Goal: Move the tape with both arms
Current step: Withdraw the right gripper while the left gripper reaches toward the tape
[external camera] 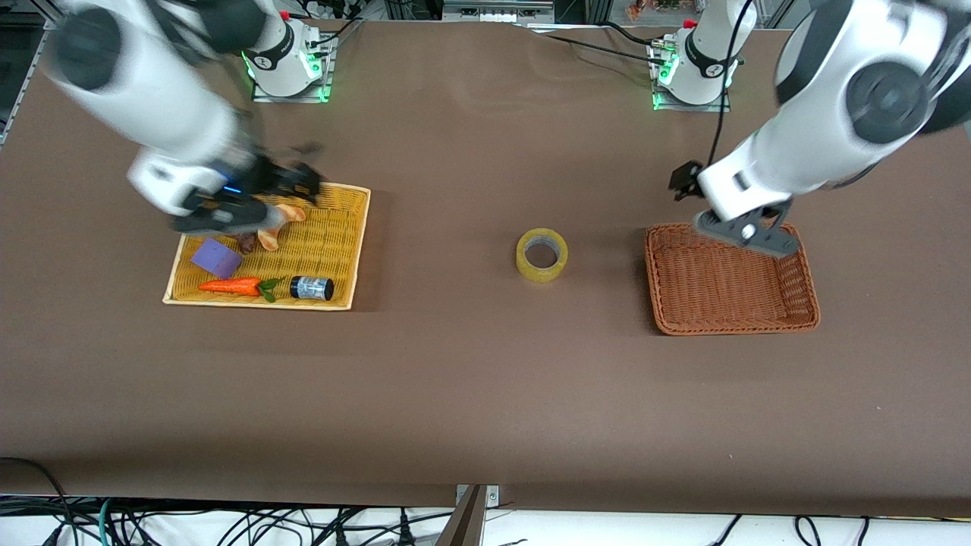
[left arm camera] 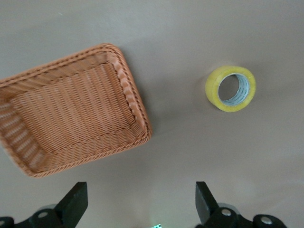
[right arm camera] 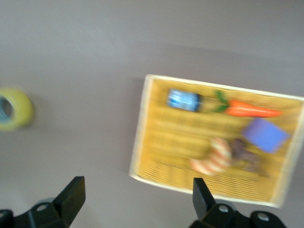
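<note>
The left gripper grabs the tape by its ring wall (external camera: pixel 525 258) next, to transfer the tape into the brown wicker basket (external camera: pixel 721 288).
The tape (external camera: pixel 542 255), a yellowish ring, lies flat on the brown table between the two baskets. It also shows in the left wrist view (left arm camera: pixel 231 89) and at the edge of the right wrist view (right arm camera: pixel 14 108). My left gripper (external camera: pixel 685 180) is up in the air, open and empty, over the table by the brown wicker basket (external camera: pixel 721 288); its fingers (left arm camera: pixel 76 202) stand wide apart. My right gripper (external camera: pixel 303 182) is open and empty over the edge of the yellow wicker tray (external camera: pixel 362 243); its fingers (right arm camera: pixel 73 194) stand wide apart.
The yellow tray (right arm camera: pixel 137 142) holds a purple block (external camera: pixel 217 258), a toy carrot (external camera: pixel 231 286), a small dark jar with a blue label (external camera: pixel 312 288) and a bread piece (external camera: pixel 277 224). The brown basket (left arm camera: pixel 71 114) holds nothing.
</note>
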`<state>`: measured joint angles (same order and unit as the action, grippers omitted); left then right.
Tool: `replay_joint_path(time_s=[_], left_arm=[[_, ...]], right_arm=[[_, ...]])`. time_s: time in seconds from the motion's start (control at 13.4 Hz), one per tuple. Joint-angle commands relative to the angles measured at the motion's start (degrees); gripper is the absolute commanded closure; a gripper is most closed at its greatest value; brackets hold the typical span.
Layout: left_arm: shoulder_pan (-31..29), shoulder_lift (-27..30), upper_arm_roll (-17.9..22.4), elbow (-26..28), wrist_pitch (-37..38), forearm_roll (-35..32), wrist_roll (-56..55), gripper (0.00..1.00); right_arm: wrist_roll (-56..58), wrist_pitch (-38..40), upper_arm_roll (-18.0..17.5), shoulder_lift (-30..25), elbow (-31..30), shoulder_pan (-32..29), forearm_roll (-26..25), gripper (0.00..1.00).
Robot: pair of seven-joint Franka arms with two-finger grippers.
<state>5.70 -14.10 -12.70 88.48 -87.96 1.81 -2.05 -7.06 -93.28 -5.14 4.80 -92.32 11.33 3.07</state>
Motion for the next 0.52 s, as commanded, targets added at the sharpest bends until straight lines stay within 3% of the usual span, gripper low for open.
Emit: replay_joint_path(time_s=[0.0, 0.15, 0.45], left_arm=[[0.6, -6.5, -1.1, -0.5, -2.6, 1.2, -0.7, 0.00], [3.3, -9.2, -1.6, 1.4, -8.9, 1.1, -5.7, 0.00], [8.1, -11.7, -1.6, 9.6, -23.7, 0.4, -9.4, 0.00]], right_arm=[[16.8, 2.7, 9.1, -4.1, -3.5, -0.1, 1.1, 0.00], [20.5, 2.7, 13.2, -4.1, -3.4, -1.0, 0.7, 0.00], [20.2, 2.1, 13.3, -4.1, -3.0, -1.5, -3.2, 0.00]])
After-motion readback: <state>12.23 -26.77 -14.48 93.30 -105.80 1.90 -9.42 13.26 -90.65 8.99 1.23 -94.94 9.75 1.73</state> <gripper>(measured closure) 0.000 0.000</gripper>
